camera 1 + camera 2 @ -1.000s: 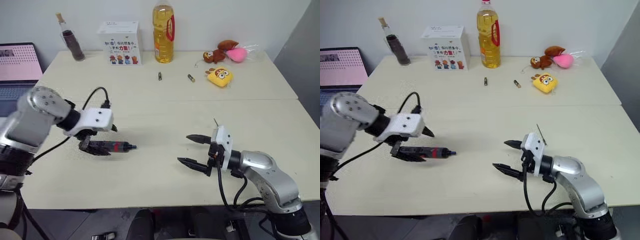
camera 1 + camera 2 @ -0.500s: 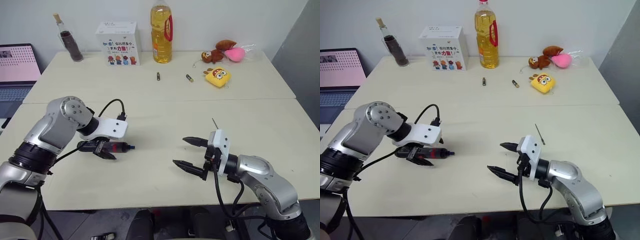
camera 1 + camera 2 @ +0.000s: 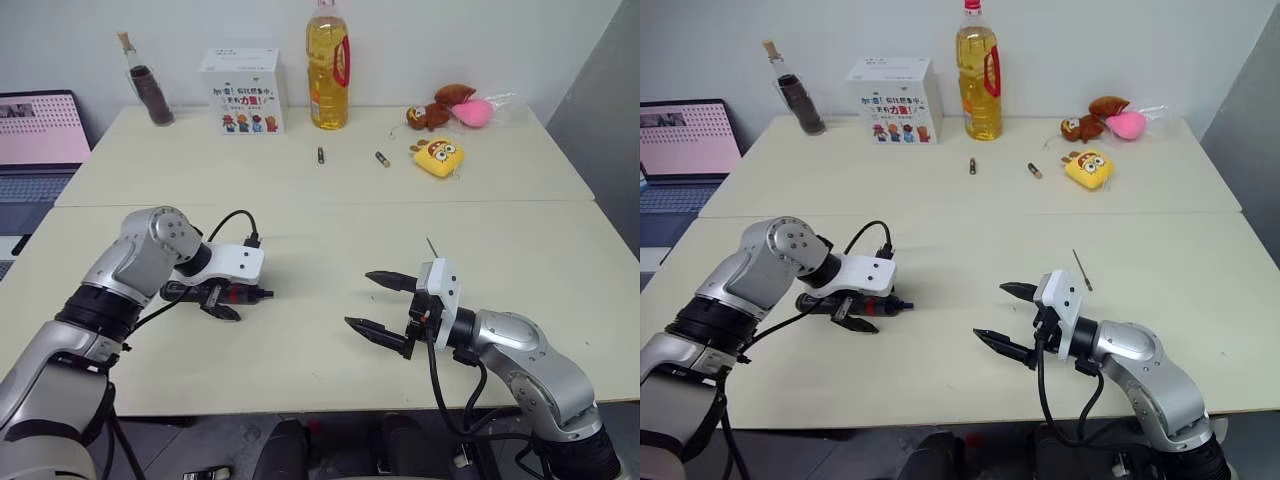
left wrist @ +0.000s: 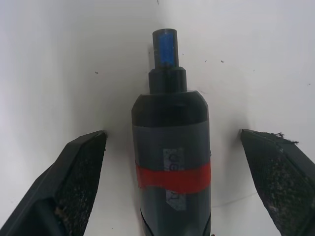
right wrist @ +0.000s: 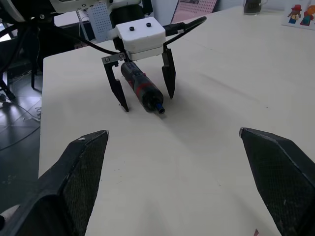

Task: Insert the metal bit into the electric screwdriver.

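Observation:
The fingers of the robot's left gripper are down beside the dark screwdriver body (image 3: 232, 293) (image 4: 171, 147), just above the table, so the left gripper should close on the screwdriver body.
The electric screwdriver (image 3: 238, 294), black with a red band, lies flat on the table left of centre, its narrow chuck end pointing toward the right arm. My left gripper (image 3: 215, 298) points down over it, open, one finger on each side of the body with gaps showing in the left wrist view; the screwdriver (image 4: 172, 162) lies between the fingers (image 4: 81, 162). The metal bit (image 3: 1080, 270), a thin dark rod, lies on the table just behind my right gripper (image 3: 360, 298). That gripper hovers level and open, holding nothing, facing the screwdriver (image 5: 145, 92).
Two short dark cylinders (image 3: 320, 154) (image 3: 382, 158) lie further back. Along the far edge stand an oil bottle (image 3: 327, 65), a white box (image 3: 243, 90) and a small dark bottle (image 3: 145, 85). Plush toys (image 3: 437, 155) lie at the back right, a laptop (image 3: 35, 130) at the left.
My left gripper has sunk toward the table and now straddles the screwdriver more closely. The right gripper has stayed where it was. The head view has shifted slightly.

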Robot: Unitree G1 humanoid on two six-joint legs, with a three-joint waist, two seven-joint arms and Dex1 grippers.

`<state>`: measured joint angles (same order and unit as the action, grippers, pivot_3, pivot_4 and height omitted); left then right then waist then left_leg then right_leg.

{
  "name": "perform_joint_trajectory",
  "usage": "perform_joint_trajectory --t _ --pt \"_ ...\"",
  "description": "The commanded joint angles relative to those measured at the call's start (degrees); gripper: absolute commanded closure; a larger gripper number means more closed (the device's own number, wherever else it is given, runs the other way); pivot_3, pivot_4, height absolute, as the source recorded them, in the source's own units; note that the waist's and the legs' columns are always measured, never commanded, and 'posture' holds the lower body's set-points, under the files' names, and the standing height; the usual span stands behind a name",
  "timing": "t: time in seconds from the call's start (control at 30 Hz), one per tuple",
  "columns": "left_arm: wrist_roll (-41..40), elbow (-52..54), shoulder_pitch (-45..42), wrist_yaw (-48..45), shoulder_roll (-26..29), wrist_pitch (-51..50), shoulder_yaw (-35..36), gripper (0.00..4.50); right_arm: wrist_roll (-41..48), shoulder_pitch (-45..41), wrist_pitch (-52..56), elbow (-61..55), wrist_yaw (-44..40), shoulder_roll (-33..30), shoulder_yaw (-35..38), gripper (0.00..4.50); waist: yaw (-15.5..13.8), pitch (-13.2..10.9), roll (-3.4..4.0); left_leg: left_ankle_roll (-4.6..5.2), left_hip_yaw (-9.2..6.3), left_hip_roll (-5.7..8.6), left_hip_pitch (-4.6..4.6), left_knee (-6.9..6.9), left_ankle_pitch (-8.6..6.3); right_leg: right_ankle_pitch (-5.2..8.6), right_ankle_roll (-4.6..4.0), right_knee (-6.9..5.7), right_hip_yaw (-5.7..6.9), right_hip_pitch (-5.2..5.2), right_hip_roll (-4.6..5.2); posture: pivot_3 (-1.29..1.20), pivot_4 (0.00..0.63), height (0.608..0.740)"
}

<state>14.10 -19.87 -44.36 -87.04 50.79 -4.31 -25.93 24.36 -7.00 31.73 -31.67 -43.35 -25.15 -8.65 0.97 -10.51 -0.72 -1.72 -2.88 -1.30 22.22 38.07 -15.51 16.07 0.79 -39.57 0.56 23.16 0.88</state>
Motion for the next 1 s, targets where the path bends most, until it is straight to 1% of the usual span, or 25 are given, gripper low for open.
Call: perform_joint_trajectory --t 0.03,0.2,0.27,0.4,0.43,0.63,0.7,0.8,0.87,0.93,1.0 --pt "0.83 -0.5 1.05 0.34 -1.04 0.61 -0.5 0.46 0.77 0.27 -1.19 -1.12 0.06 -0.65 0.49 0.0 0.0 0.04 0.06 0.0 0.01 0.0 -0.01 0.0 0.0 0.0 0.0 0.0 -0.01 0.0 0.0 0.0 0.15 0.74" --pt "0.06 0.82 1.39 -0.18 -1.76 -0.1 0.11 1.57 1.07 -0.38 -0.93 -0.84 0.13 -0.65 0.22 0.0 -0.07 0.06 0.07 0.0 0.01 0.01 -0.02 0.0 0.0 0.0 0.0 -0.04 -0.01 0.0 0.0 0.0 0.15 0.74" --pt "0.21 1.15 1.48 -0.34 -1.86 -0.14 0.04 1.87 1.03 -0.61 -0.96 -0.68 0.09 -0.66 0.2 0.0 -0.09 0.06 0.07 0.0 0.01 0.01 -0.02 0.0 0.0 0.0 0.0 -0.05 -0.01 0.0 0.0 0.0 0.15 0.74" --pt "0.18 2.62 2.29 -0.95 -1.44 -0.36 0.11 2.76 1.0 -0.89 -1.03 -0.31 0.01 -0.71 0.24 0.0 -0.09 0.06 0.07 0.0 0.03 0.0 -0.03 0.0 0.0 0.0 0.0 -0.04 -0.03 0.0 0.0 0.0 0.15 0.74" --pt "0.16 2.84 2.41 -0.91 -1.45 -0.51 0.22 2.85 1.1 -0.89 -0.96 -0.34 0.02 -0.74 0.34 0.0 -0.08 0.06 0.07 0.0 0.03 0.0 -0.03 0.0 0.0 0.0 0.0 -0.04 -0.03 0.0 0.0 0.0 0.15 0.74" --pt "-0.46 3.99 2.48 -1.21 -2.03 -1.09 1.26 2.86 1.45 -1.0 -0.51 -0.65 0.18 -0.87 0.59 0.0 -0.08 0.06 0.07 0.0 0.04 0.0 -0.03 0.0 0.0 0.0 0.0 -0.04 -0.03 0.0 0.0 0.0 0.15 0.74" --pt "-1.78 4.02 0.94 0.14 -3.46 -2.96 3.06 2.86 1.63 -1.43 -0.24 -1.17 0.15 -1.32 0.95 0.0 -0.1 0.06 0.07 0.0 0.04 0.0 -0.03 0.0 0.0 0.0 0.0 -0.04 -0.03 0.0 0.0 0.0 0.15 0.74" --pt "-9.92 5.56 -4.88 -2.68 -6.56 -14.27 8.81 2.86 3.77 -5.55 2.13 -2.67 1.77 -1.46 3.56 0.0 -0.61 0.01 0.01 0.0 0.02 0.03 0.02 0.05 0.0 0.0 0.0 -0.05 -0.01 0.01 0.02 0.0 0.15 0.74" --pt "-14.66 5.98 -8.3 -1.89 -9.56 -21.79 12.44 2.86 6.07 -8.01 4.0 -3.3 3.58 -0.73 5.46 0.0 -1.06 -0.03 -0.06 0.0 -0.16 0.02 0.34 0.31 0.0 0.0 0.0 -0.1 0.09 0.12 0.02 0.0 0.15 0.74" --pt "-21.72 6.13 -12.44 1.79 -14.24 -28.27 18.6 2.86 9.59 -12.16 7.09 -4.38 6.92 0.13 8.91 0.0 -1.04 -0.07 -0.13 0.01 -0.39 0.0 0.68 0.65 -0.01 0.0 0.0 -0.09 0.21 0.2 0.01 0.0 0.15 0.74" --pt "-26.01 6.56 -14.64 6.73 -18.1 -32.91 23.1 2.86 11.47 -15.53 8.84 -5.31 9.54 0.15 11.73 0.0 -0.85 -0.09 -0.17 0.03 -0.35 0.0 0.69 0.66 -0.03 0.0 0.0 -0.07 0.16 0.19 0.02 0.0 0.15 0.74"
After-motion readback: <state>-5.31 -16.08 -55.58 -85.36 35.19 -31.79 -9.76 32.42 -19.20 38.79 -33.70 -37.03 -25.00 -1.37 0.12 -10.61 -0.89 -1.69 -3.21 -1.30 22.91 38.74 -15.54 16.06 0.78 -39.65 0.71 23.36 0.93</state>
